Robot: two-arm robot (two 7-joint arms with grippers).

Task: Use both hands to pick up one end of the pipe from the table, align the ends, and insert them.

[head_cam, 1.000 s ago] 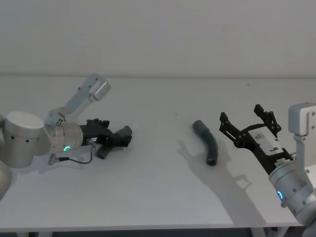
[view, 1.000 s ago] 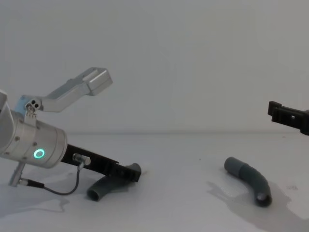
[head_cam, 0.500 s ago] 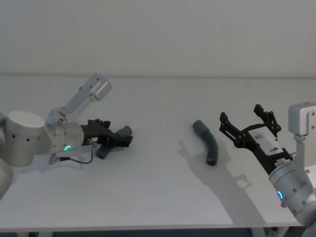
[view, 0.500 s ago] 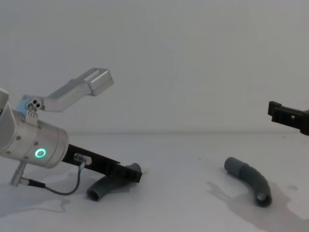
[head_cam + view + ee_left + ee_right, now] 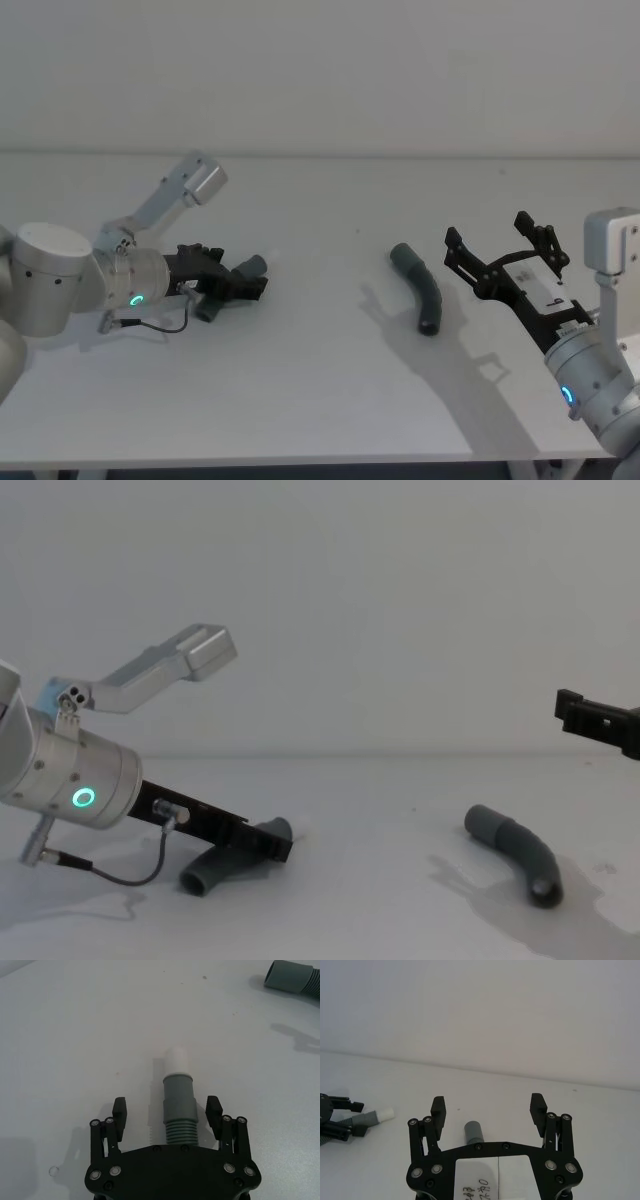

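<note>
I will next grab the pipe piece by its smooth grey collar [image 5: 180, 1108] with my left gripper, so the pipe piece's white tip [image 5: 177, 1061] stays free to be inserted.
One dark-grey pipe piece [image 5: 178, 1105] with a white tip [image 5: 178, 1061] lies on the white table [image 5: 320, 400] at the left. My left gripper [image 5: 166, 1110] stands open low over it, a finger [image 5: 119, 1112] on each side of the ribbed collar, neither touching. In the head view this gripper [image 5: 248, 284] covers most of that piece [image 5: 207, 308]. The second curved piece [image 5: 422, 290] lies to the right of centre with its plain collar end [image 5: 474, 1133] towards the back. My right gripper [image 5: 487, 230] hovers open above the table, just right of that piece, holding nothing.
The left arm's cable [image 5: 150, 326] hangs in a loop beside its silver wrist. Bare white table lies between the two pipe pieces and in front of them. A plain wall [image 5: 320, 70] closes the back.
My left gripper has edged slightly forward along the white-tipped piece. The right arm and both pipe pieces have stayed put.
</note>
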